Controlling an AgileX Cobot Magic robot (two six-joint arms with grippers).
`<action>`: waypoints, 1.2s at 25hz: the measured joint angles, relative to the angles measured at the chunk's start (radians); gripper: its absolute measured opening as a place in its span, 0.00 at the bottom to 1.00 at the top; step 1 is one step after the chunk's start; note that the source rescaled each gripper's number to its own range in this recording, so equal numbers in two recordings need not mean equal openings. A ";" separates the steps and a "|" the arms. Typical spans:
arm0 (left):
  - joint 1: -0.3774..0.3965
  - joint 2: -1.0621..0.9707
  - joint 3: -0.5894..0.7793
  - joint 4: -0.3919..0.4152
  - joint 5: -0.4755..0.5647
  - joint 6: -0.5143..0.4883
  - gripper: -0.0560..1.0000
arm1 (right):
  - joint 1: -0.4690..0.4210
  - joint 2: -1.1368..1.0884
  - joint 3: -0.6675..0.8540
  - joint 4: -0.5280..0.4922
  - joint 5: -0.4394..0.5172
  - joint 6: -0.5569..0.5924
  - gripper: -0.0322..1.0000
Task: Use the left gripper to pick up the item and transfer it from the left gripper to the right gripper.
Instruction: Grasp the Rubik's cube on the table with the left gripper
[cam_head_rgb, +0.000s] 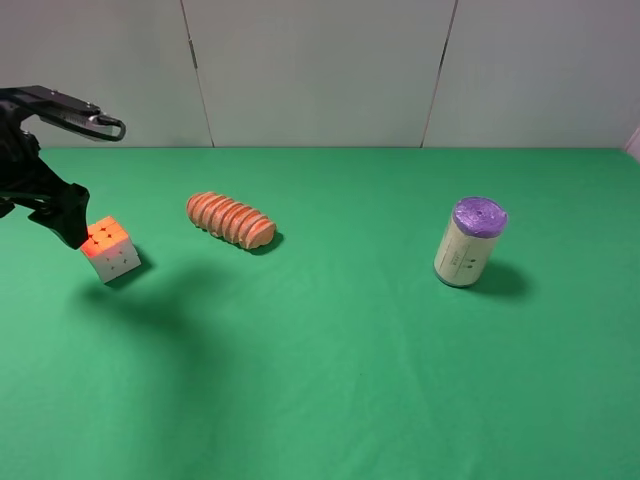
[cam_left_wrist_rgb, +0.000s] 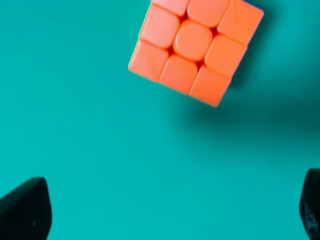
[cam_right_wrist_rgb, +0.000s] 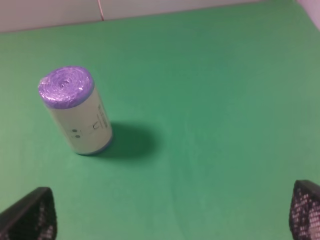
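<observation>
My left gripper will next grab the puzzle cube by its white dotted side (cam_head_rgb: 117, 262) and the opposite side, so that it can pass the cube to my right gripper.
The item, a small puzzle cube (cam_head_rgb: 110, 250) with orange top and white dotted side, lies on the green cloth at the far left. In the left wrist view its orange face (cam_left_wrist_rgb: 195, 47) shows from above. My left gripper (cam_head_rgb: 66, 218), black on a cabled arm, hangs just left of and above the cube. In its wrist view the left gripper (cam_left_wrist_rgb: 170, 215) is open and empty, the fingertips (cam_left_wrist_rgb: 25, 210) wide apart and short of the cube. My right gripper (cam_right_wrist_rgb: 170, 215) is open and empty over bare cloth. It does not show in the exterior view.
A ridged orange bread loaf (cam_head_rgb: 231, 220) lies right of the cube. A roll of purple plastic bags in a beige wrapper (cam_head_rgb: 470, 243) stands at the right, also in the right wrist view (cam_right_wrist_rgb: 75, 110). A grey wall bounds the green table (cam_head_rgb: 330, 370) at the back.
</observation>
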 joint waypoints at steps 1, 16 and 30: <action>0.000 0.014 -0.001 -0.001 -0.011 0.014 1.00 | 0.000 0.000 0.000 0.000 0.000 0.000 1.00; 0.001 0.209 -0.047 -0.037 -0.164 0.109 1.00 | 0.000 0.000 0.000 0.000 0.000 0.000 1.00; 0.001 0.323 -0.060 -0.081 -0.247 0.220 1.00 | 0.000 0.000 0.000 0.000 0.000 0.000 1.00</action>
